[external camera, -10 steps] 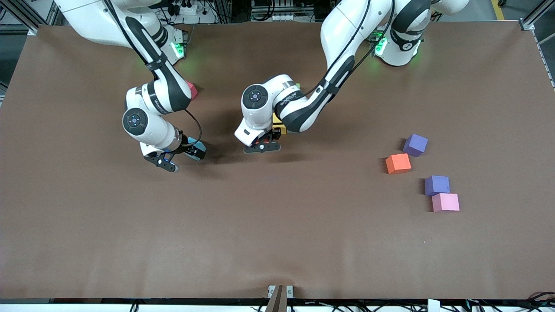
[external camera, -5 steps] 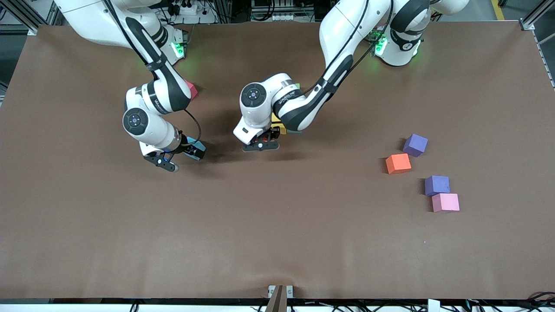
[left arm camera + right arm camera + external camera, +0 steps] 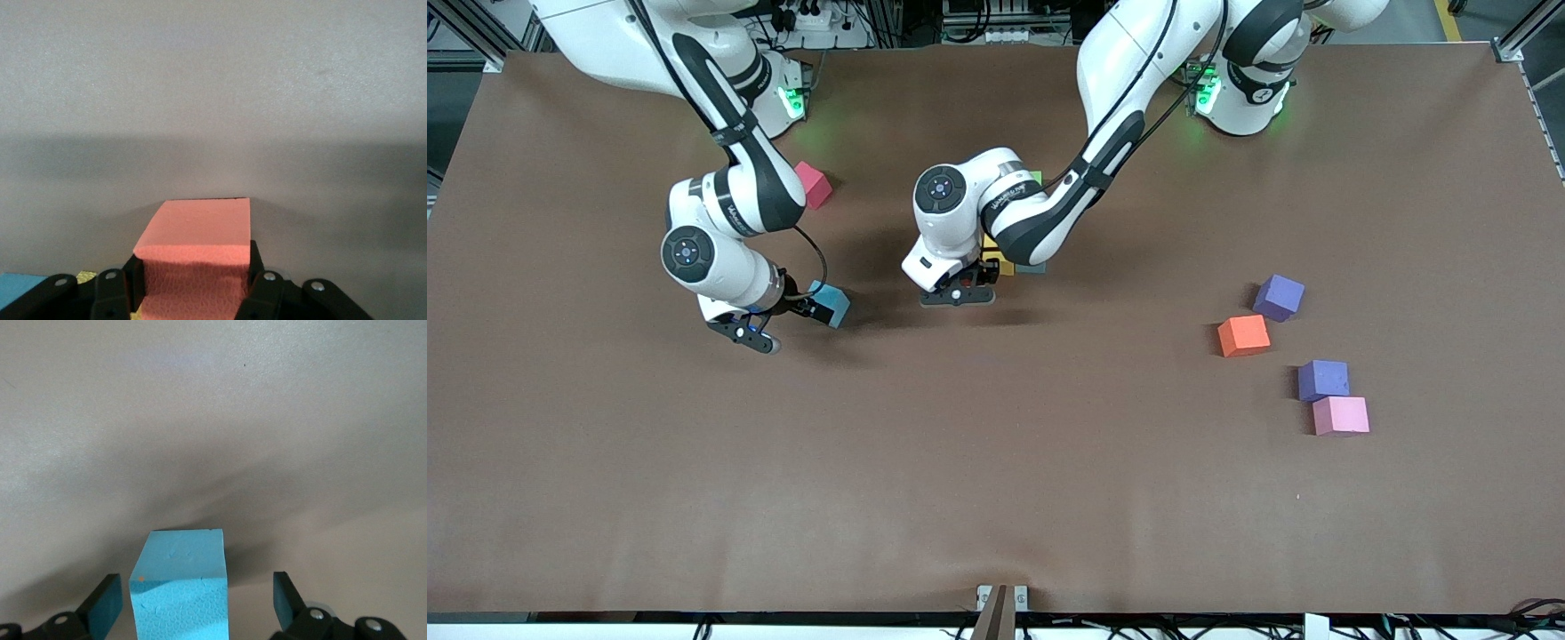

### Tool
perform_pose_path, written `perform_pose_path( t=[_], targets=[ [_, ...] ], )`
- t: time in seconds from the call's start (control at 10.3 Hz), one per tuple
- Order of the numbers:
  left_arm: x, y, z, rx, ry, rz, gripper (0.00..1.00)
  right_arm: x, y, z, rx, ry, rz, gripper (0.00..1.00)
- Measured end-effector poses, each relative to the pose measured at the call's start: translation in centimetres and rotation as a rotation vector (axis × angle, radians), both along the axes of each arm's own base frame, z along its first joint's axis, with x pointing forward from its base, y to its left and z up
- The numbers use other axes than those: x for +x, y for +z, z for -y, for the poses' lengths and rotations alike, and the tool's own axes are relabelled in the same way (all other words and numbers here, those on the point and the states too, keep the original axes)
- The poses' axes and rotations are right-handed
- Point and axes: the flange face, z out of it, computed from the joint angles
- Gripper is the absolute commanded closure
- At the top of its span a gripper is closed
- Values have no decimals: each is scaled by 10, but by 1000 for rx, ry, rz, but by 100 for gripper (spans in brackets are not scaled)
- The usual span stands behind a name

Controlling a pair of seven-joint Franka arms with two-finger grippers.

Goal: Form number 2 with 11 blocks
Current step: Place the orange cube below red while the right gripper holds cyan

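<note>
It isn't time to close my right gripper yet: its fingers are above the light blue block's top (image 3: 835, 300). My right gripper should move down first, then close on the block.
My left gripper (image 3: 960, 289) is shut on an orange block (image 3: 197, 233), low at the table's middle, beside a yellow block (image 3: 1002, 264). A light blue block's corner (image 3: 17, 287) shows next to it in the left wrist view. A green block (image 3: 1036, 178) peeks out from under the left arm. My right gripper (image 3: 805, 308) is open around a second light blue block (image 3: 833, 304), which rests on the table. In the right wrist view its fingers (image 3: 107, 603) stand clear of that block (image 3: 181, 580) on both sides. The digit is mostly hidden under the left arm.
A red block (image 3: 814, 184) lies near the right arm's base. Toward the left arm's end lie two purple blocks (image 3: 1279, 296) (image 3: 1322, 380), an orange block (image 3: 1243, 335) and a pink block (image 3: 1340, 415). The brown table (image 3: 996, 462) is bare nearer the camera.
The right arm has drawn back toward its end of the table, uncovering more of the light blue and red blocks. The left gripper has shifted slightly toward the bases with its block.
</note>
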Motion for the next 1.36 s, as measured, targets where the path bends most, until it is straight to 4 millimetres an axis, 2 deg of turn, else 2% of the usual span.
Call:
perform_pose_path(
  t=[0.1, 0.19, 0.49, 0.78, 0.97, 1.17, 1.26, 1.36],
  targets=[
    [0, 0, 0, 0, -1, 0, 4, 0, 0, 0, 0, 1, 1, 0],
    [-1, -1, 0, 1, -1, 0, 0, 0, 0, -1, 1, 2, 5, 0],
    [-2, -7, -1, 17, -13, 6, 0, -1, -3, -4, 3, 7, 8, 0],
    [0, -6, -1, 17, -17, 15, 0, -2, -12, -4, 4, 5, 10, 0],
    [7, 4, -1, 7, -10, 29, 0, -2, -19, -4, 6, 4, 11, 0],
    [22, 30, -8, -5, 11, 52, 0, -3, -26, -4, 8, 3, 10, 0],
    [32, 49, -16, -4, 29, 60, 0, -4, -29, -6, 8, 5, 9, 6],
    [45, 68, -27, -2, 51, 68, 0, -4, -30, -7, 9, 7, 7, 30]
  ],
)
